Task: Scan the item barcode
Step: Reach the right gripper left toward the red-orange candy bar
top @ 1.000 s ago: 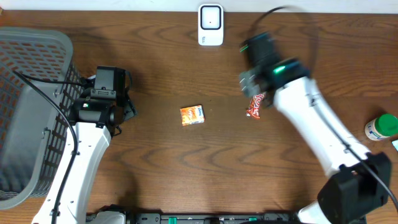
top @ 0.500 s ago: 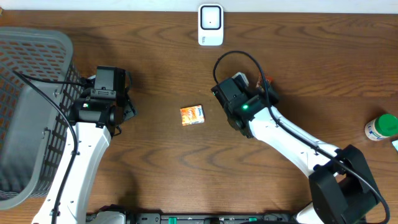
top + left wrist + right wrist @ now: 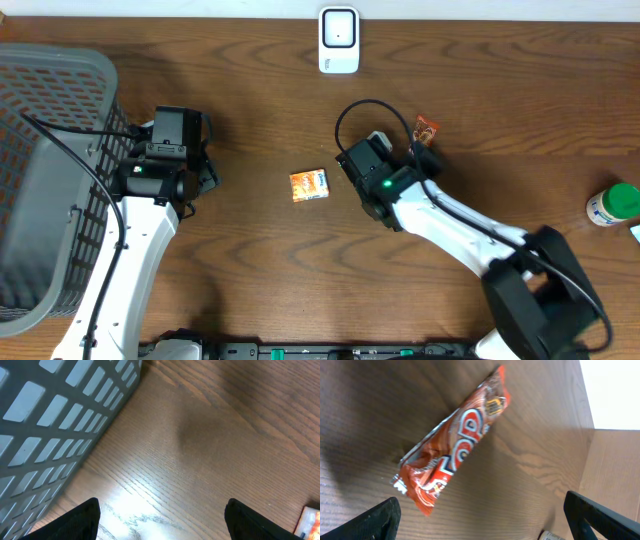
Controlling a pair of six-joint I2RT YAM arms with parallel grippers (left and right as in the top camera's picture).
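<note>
Next, my right gripper pinches the red snack packet by its near end (image 3: 425, 479), which leaves the packet's body free to turn over for barcode scanning.
A red snack packet (image 3: 455, 455) lies flat on the wooden table, just ahead of my right gripper (image 3: 485, 527), nearer its left finger. That gripper is open with nothing between its fingers. From overhead, only the packet's far end (image 3: 426, 127) peeks out past the right gripper (image 3: 424, 152). A small orange box (image 3: 309, 185) lies mid-table, left of the right wrist. The white scanner (image 3: 339, 40) stands at the back edge. My left gripper (image 3: 207, 170) hovers open over bare wood (image 3: 162, 525), with the orange box's corner (image 3: 312, 520) at its right.
A grey slatted basket (image 3: 45, 130) fills the left side, close beside my left arm; its wall (image 3: 55, 425) shows in the left wrist view. A green-capped bottle (image 3: 612, 203) lies at the right edge.
My right arm has swung in from the back right toward the table's middle and turned. The red packet now shows farther back than a second ago. The left arm has not moved.
</note>
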